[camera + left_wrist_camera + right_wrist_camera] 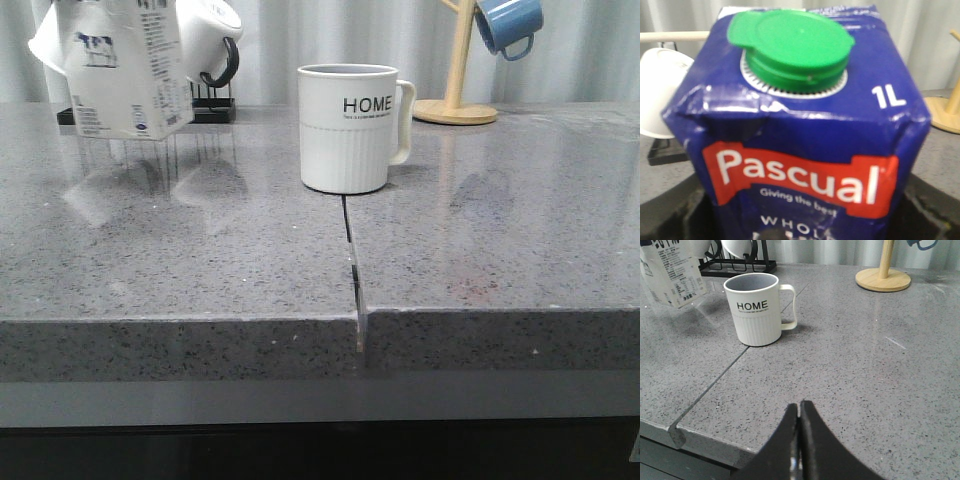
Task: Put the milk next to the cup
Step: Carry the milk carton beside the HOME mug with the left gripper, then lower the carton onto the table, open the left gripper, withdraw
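Observation:
My left gripper should keep hold of the milk and move it about 7 cm toward the cup (350, 125) and about 4 cm down before letting go. For now the milk's base (135, 136) hangs tilted above the grey counter, short of the cup.
The milk (125, 70), a white carton with a cow picture and black print, hangs tilted above the counter at the back left, well left of the cup. In the left wrist view its dark blue top (800, 125) with a green cap fills the frame. My left gripper (800, 231) is shut on it, with dark fingers (682, 215) at its sides. The cup (350, 125), a white ribbed mug marked "HOME", stands upright mid-counter with its handle to the right. It also shows in the right wrist view (757, 307), as does the milk (672, 275). My right gripper (799, 407) is shut and empty near the counter's front edge.
A black rack (205, 100) with white mugs stands behind the milk at the back left. A wooden mug tree (457, 100) holding a blue mug (510, 22) stands at the back right. A seam (350, 250) runs from the cup to the counter's front edge.

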